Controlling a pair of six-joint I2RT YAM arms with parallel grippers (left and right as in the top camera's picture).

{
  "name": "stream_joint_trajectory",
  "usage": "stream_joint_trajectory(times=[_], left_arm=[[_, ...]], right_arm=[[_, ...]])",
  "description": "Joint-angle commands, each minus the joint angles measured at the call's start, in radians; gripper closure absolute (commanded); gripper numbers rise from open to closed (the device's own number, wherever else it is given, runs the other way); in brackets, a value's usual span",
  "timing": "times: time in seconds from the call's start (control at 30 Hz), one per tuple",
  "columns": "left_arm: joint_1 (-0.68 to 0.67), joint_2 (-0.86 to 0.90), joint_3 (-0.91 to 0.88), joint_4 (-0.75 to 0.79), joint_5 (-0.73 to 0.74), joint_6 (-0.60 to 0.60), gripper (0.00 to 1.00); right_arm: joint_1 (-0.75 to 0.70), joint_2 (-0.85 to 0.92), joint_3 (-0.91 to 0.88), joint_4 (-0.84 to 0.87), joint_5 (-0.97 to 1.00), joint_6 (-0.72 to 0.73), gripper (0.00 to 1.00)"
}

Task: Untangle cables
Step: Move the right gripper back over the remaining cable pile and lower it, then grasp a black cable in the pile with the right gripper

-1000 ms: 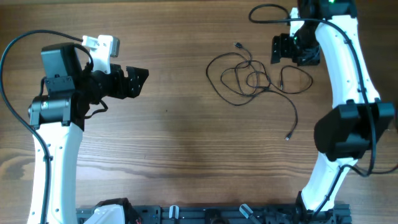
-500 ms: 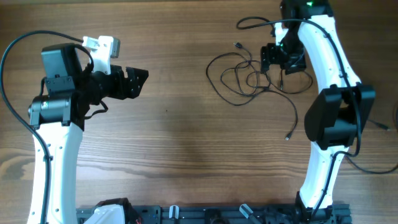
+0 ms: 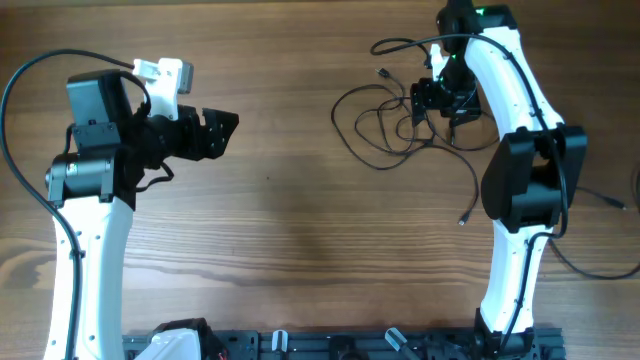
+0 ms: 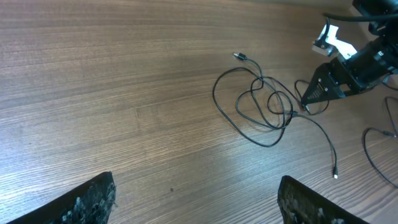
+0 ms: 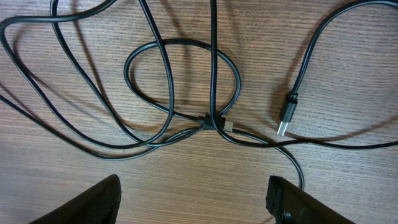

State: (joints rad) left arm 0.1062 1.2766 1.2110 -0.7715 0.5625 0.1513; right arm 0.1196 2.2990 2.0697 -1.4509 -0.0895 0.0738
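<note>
My right gripper picks up the cable mid-strand at the crossing beside the plug next, since this leaves the cable's ends free to untangle it.
The cables lie as a loose tangle of thin black loops on the wooden table at the back right. One plug end points to the far side and another trails toward the front. My right gripper hangs open just over the tangle's right part. In the right wrist view its open jaws frame bare wood just short of the crossing strands and a metal-tipped plug. My left gripper stands open far to the left, holding nothing. The left wrist view shows the tangle far ahead.
A thick black arm cable loops over the table's back edge by the right arm. Another thin black wire lies at the right edge. A dark rail runs along the front. Wood spreads between the two arms.
My right arm has swung left and brought its gripper over the right part of the tangle. The left arm and the cables have not moved.
</note>
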Motion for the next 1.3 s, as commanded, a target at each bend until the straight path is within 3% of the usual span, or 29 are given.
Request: stream_joint_trajectory(times=[0.0,0.7,1.1,1.27], left_arm=[[-0.005,0.001,0.014,-0.005,0.01,-0.002,0.15],[-0.005,0.001,0.014,-0.02,0.032,-0.002,0.16],[-0.005,0.001,0.014,-0.022,0.032,-0.002,0.16],[-0.004,0.001,0.014,-0.022,0.032,-0.001,0.16]], right_arm=[[0.017,0.043,-0.002,0.002,-0.012,0.008,0.23],[0.046,0.133,-0.002,0.045,-0.008,0.072,0.22],[0.046,0.146,-0.002,0.152,0.026,0.067,0.24],[0.046,0.148,-0.002,0.159,0.029,0.067,0.28]])
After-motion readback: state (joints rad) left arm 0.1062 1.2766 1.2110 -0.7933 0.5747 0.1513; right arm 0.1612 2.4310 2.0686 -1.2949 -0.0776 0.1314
